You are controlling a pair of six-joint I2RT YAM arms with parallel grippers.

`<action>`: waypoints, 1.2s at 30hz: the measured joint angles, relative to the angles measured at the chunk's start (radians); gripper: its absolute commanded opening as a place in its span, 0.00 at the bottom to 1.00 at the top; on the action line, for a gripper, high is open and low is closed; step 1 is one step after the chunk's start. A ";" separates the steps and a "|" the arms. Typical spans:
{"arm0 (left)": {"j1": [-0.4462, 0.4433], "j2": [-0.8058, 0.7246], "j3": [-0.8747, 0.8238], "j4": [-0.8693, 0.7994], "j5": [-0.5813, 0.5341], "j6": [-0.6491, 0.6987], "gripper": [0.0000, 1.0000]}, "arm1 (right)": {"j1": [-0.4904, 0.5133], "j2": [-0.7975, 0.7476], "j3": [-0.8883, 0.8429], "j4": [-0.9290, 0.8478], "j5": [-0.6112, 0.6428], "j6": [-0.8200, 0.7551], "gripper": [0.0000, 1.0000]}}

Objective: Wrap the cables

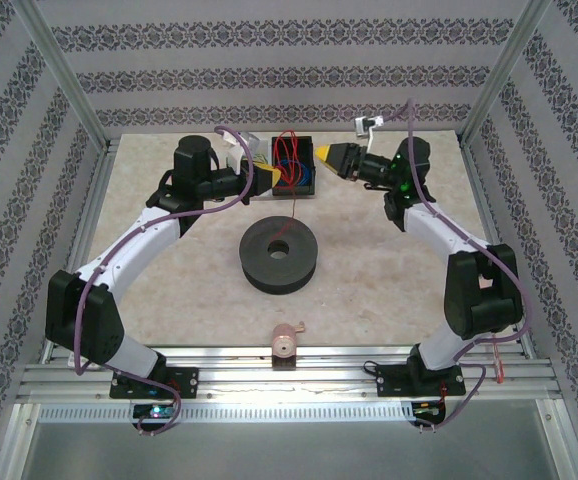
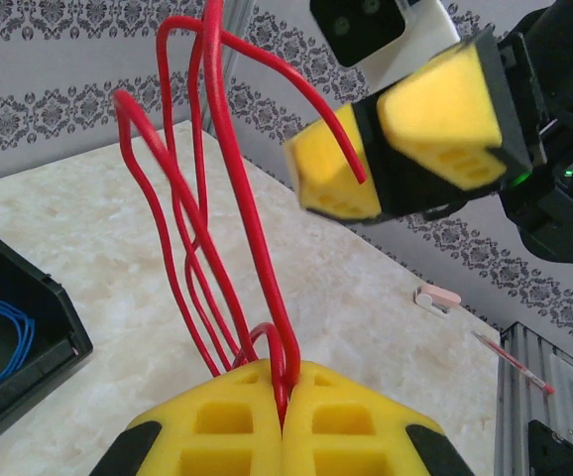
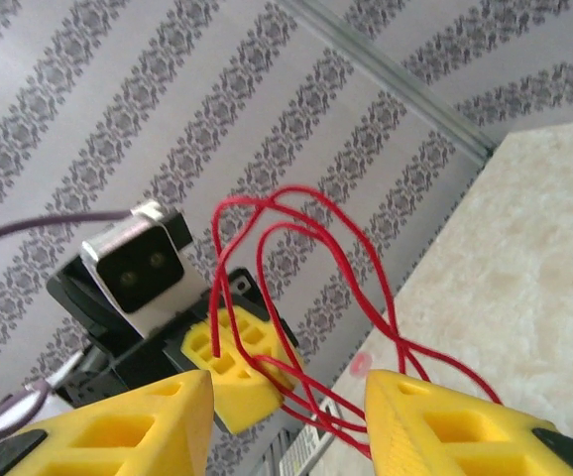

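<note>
The cables need to be freed for wrapping, so my right gripper should next grab their loose end piece, clear of the left gripper's bunch of cables.
The cables (image 2: 242, 228) are thin red wire in long loose loops. My left gripper (image 2: 286, 389) is shut on them where the strands bunch together, and the loops rise up from its yellow pads. In the top view the left gripper (image 1: 269, 178) and right gripper (image 1: 321, 156) face each other over a black bin, with the red cables (image 1: 287, 150) between them. My right gripper (image 3: 286, 421) is open, and the cable loops (image 3: 311, 233) hang in front of the gap between its fingers. One loose wire end hangs in the air between the grippers (image 2: 361, 149).
The black bin (image 1: 309, 190) sits at the back of the table and holds a blue wire coil (image 2: 4, 332). A thick black ring (image 1: 279, 255) lies mid-table. A small pink spool (image 1: 285, 342) stands at the near edge. Patterned walls close in the sides and back.
</note>
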 measured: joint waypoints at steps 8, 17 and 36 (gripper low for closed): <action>0.000 -0.011 0.000 0.000 0.006 0.000 0.00 | 0.108 0.000 0.038 -0.268 0.028 -0.213 0.47; 0.000 -0.012 0.000 0.000 0.014 0.000 0.00 | 0.111 0.015 0.089 -0.421 0.097 -0.327 0.50; 0.000 -0.013 -0.001 0.001 0.041 -0.007 0.00 | 0.137 0.037 0.172 -0.581 0.189 -0.449 0.27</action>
